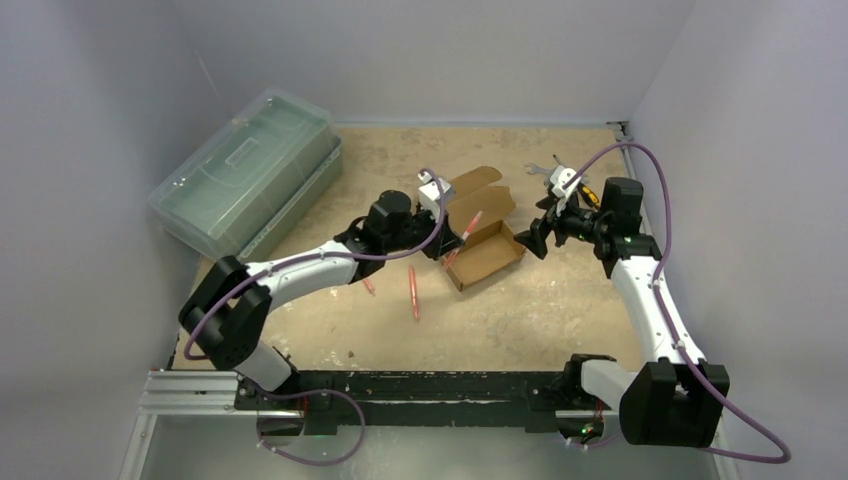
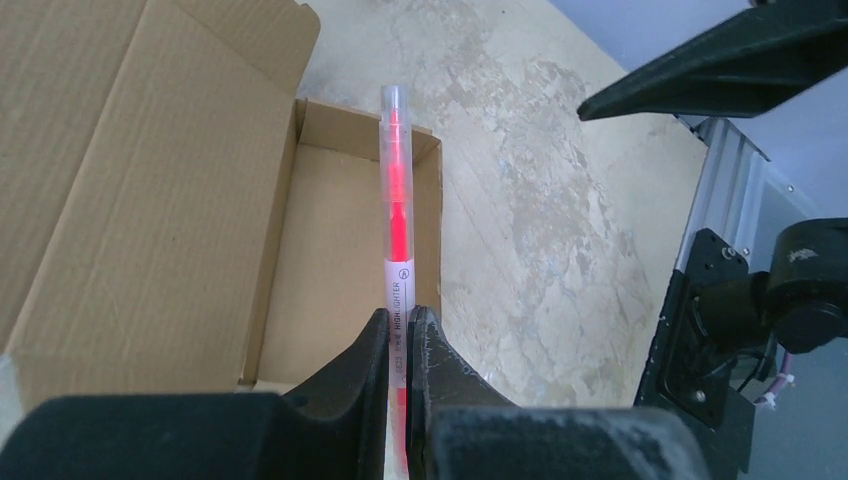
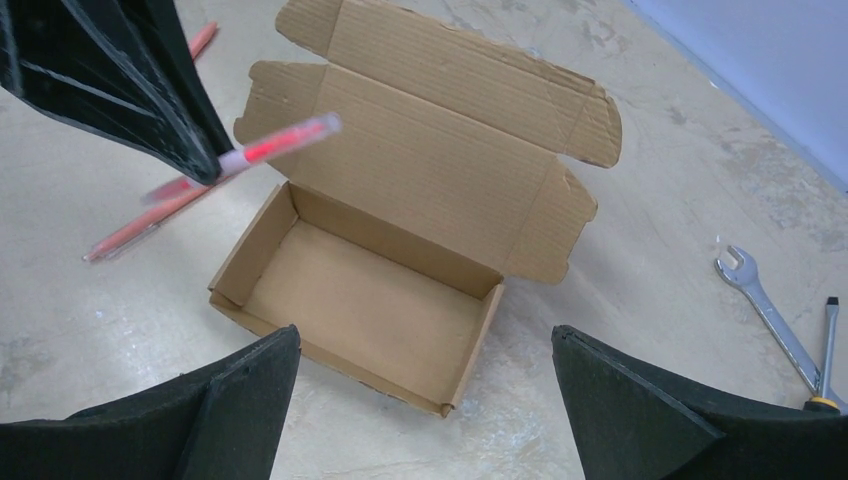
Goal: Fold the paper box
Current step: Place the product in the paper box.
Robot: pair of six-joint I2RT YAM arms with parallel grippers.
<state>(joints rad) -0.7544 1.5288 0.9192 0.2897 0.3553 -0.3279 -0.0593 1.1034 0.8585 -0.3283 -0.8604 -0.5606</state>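
Note:
I should keep holding the highlighter (image 2: 398, 200) with my left gripper, and lower it about 7 cm and move it about 6 cm to the right first, until its rear end is inside the box. The highlighter is above the end of the box and would fall short if I let go now.
The paper box (image 1: 487, 252) is a brown cardboard carton standing open on the table, its lid (image 1: 480, 195) folded back and its inside (image 3: 365, 295) empty. My left gripper (image 1: 447, 240) is shut on a pink highlighter (image 2: 398, 200), which sticks out over the box's near-left wall (image 2: 300, 250). In the left wrist view the fingers (image 2: 403, 325) pinch the barrel at its label. The right wrist view shows the highlighter (image 3: 270, 145) hanging above the box's left end. My right gripper (image 3: 425, 345) is open and hovers just right of the box (image 1: 530, 238), holding nothing.
A large translucent green case (image 1: 245, 170) stands at the back left. Two more pink pens (image 1: 414, 292) lie on the table to the left of the box. A wrench (image 3: 760, 300) and a screwdriver (image 3: 828, 350) lie at the back right near the wall.

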